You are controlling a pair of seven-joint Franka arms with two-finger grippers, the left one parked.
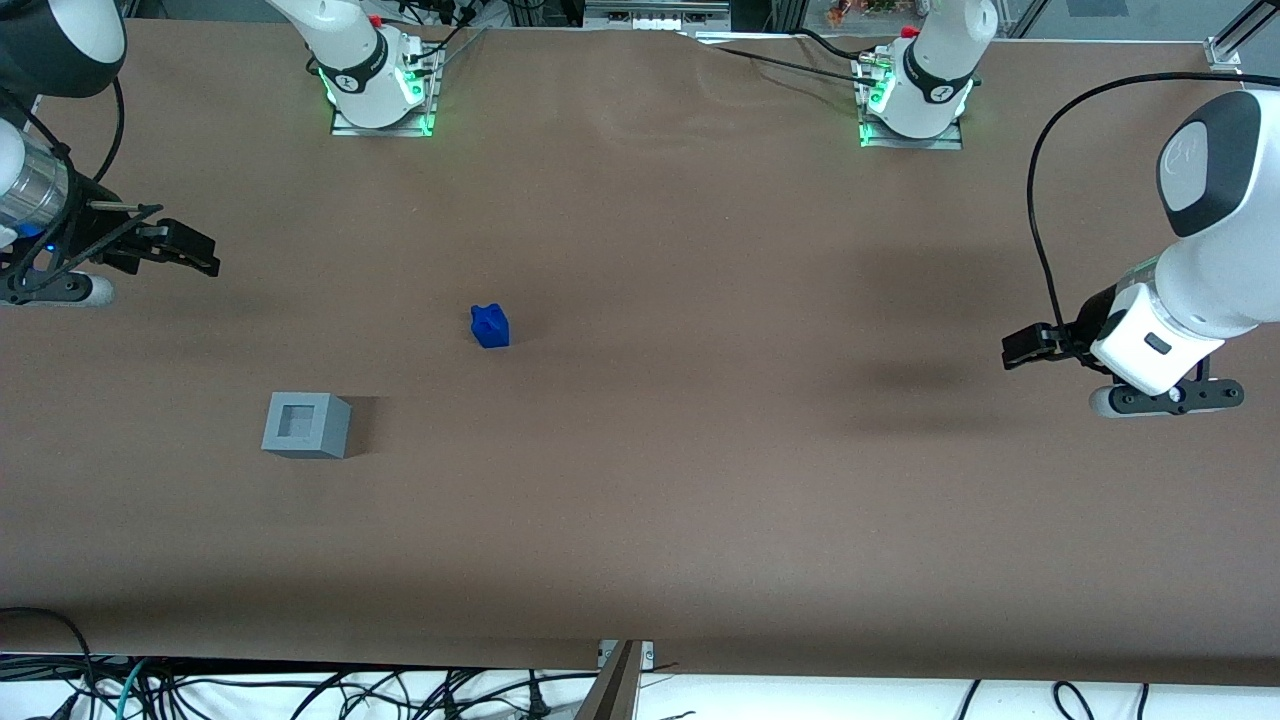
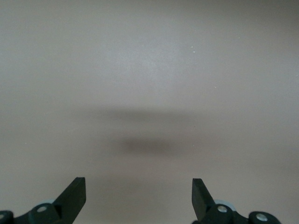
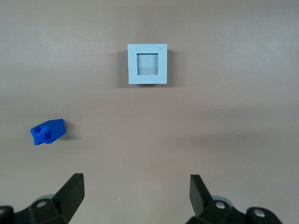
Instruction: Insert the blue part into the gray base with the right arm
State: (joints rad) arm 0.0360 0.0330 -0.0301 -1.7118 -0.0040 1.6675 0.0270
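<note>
The robot's right gripper should next grab the blue part by its hollowed end [image 3: 43, 135], so that it can fit the part into the gray base.
The blue part [image 1: 490, 326] lies on the brown table, farther from the front camera than the gray base [image 1: 306, 425]; the two stand apart. The gray base is a light-gray cube with a square recess in its top. My right gripper [image 1: 185, 250] hangs above the table at the working arm's end, well away from both objects, farther from the front camera than the base. It is open and empty. In the right wrist view the gray base [image 3: 147, 63] and the blue part [image 3: 47, 131] both show on the table, with my gripper [image 3: 136, 193] wide open and nothing between its fingers.
Two arm bases [image 1: 375, 75] [image 1: 915, 90] are bolted at the table's edge farthest from the front camera. Cables [image 1: 300, 690] lie below the table's near edge. The table [image 1: 700, 480] is bare brown around the two objects.
</note>
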